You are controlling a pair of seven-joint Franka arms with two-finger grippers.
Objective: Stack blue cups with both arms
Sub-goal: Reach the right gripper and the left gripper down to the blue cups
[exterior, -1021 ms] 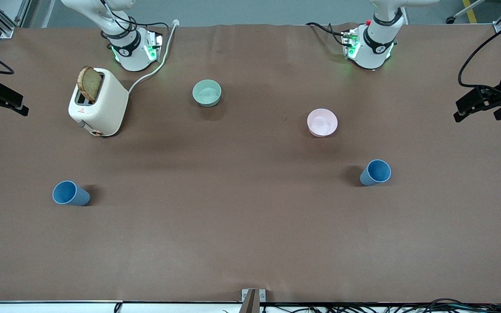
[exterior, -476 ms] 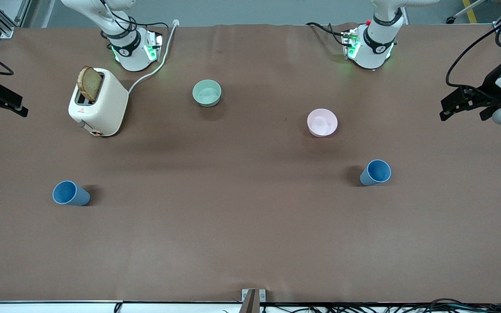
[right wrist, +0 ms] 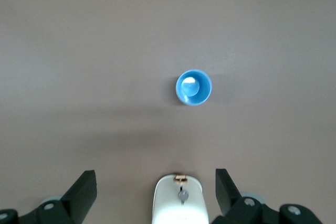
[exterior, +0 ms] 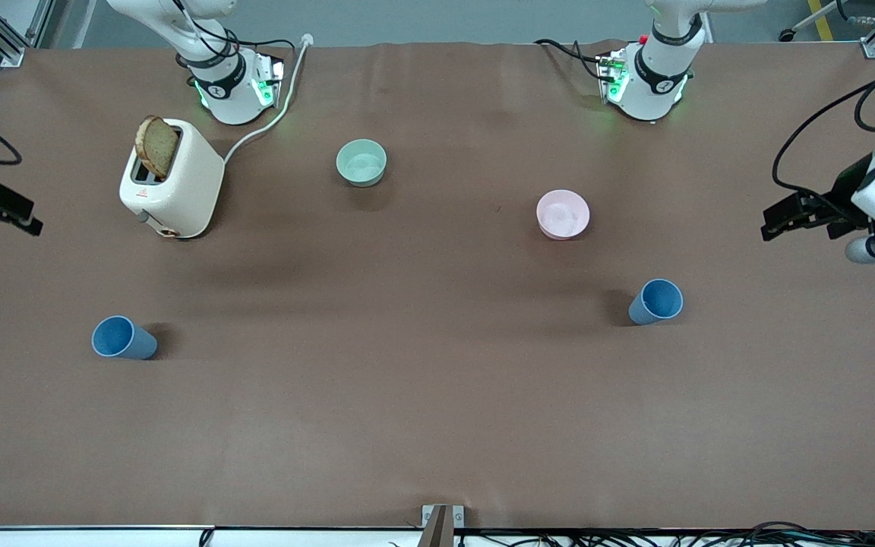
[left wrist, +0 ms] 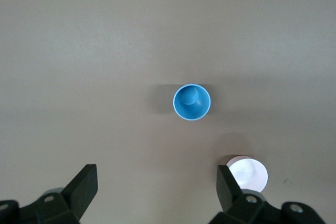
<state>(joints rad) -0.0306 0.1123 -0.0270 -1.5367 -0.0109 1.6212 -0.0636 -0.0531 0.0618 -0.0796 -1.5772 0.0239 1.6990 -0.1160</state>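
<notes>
The blue cup near the pink bowl is to be stacked with the other blue cup, so the left gripper should grab it by its rim.
Two blue cups stand upright on the brown table. One blue cup is toward the right arm's end, and it also shows in the right wrist view. The other blue cup is toward the left arm's end, and it also shows in the left wrist view. My left gripper hangs open and empty over the table's edge at its own end, well apart from its cup; its jaws stand wide. My right gripper is open and empty over the table's edge at its end, its jaws wide.
A cream toaster with a bread slice stands near the right arm's base, its cable running to the table's back edge; the toaster also shows in the right wrist view. A mint-green bowl and a pink bowl sit mid-table.
The left gripper has come lower in the front view and swung in over the table's end. The right gripper has also shifted a little lower in that view. The cups have not moved.
</notes>
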